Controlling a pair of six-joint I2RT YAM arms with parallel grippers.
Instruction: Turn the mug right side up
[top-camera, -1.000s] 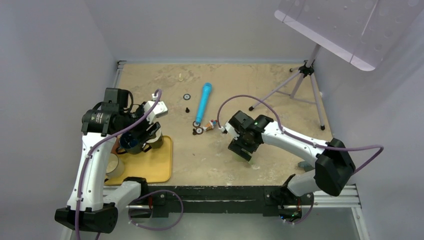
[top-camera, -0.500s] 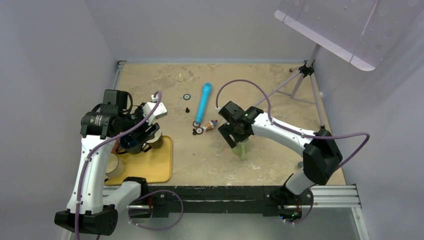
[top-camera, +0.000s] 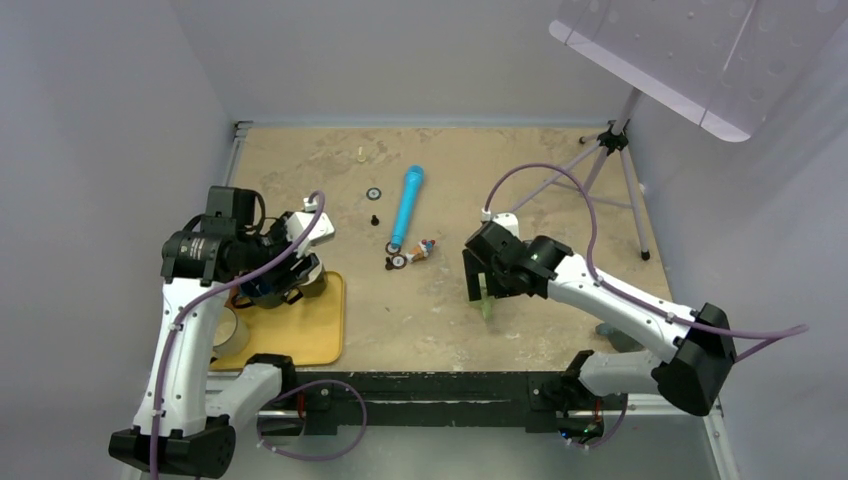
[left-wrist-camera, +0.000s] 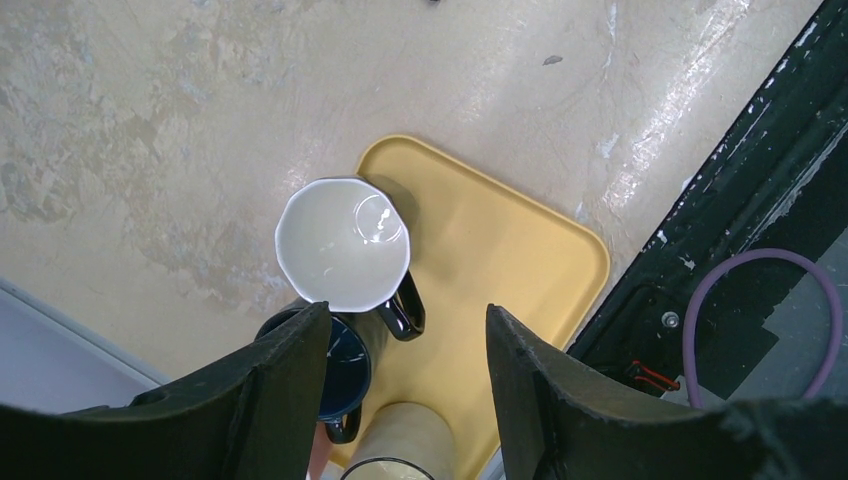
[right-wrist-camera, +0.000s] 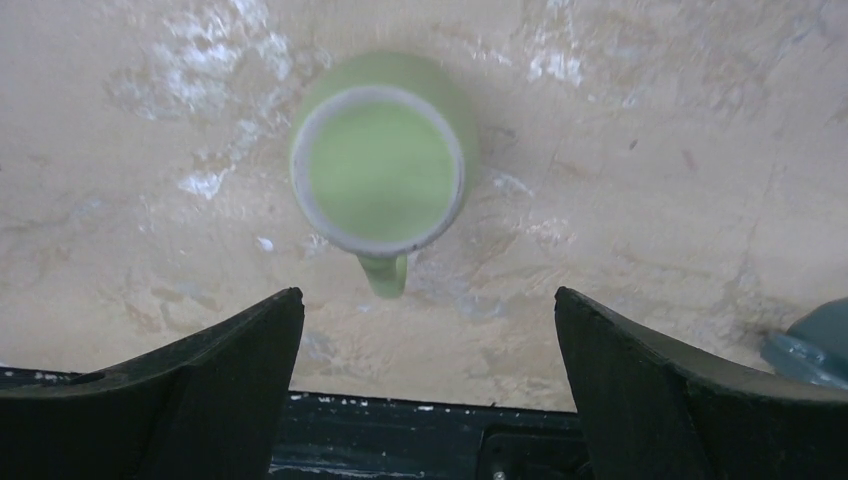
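Note:
I should next grip the green mug by its handle (right-wrist-camera: 385, 277) with my right gripper, so the mug's body stays free for my left gripper to set it upright.
A green mug (right-wrist-camera: 378, 165) stands on the table, a flat green face ringed by a grey rim turned up and its handle toward the near edge. In the top view only its lower part (top-camera: 487, 306) shows under the right wrist. My right gripper (right-wrist-camera: 425, 310) is open and empty, above the mug and apart from it; it also shows in the top view (top-camera: 487, 282). My left gripper (left-wrist-camera: 407, 315) is open and empty above the yellow tray (left-wrist-camera: 520, 260), and shows in the top view (top-camera: 275, 282).
On the tray stand a white mug with a black handle (left-wrist-camera: 340, 245), a dark blue mug (left-wrist-camera: 340, 372) and a tan cup (left-wrist-camera: 400, 445). A blue cylinder (top-camera: 406, 205) and small parts (top-camera: 405, 257) lie mid-table. A tripod (top-camera: 610, 170) stands back right.
The right gripper left the green mug standing on the table, swung up and left, then came back right over it. The left arm barely moved.

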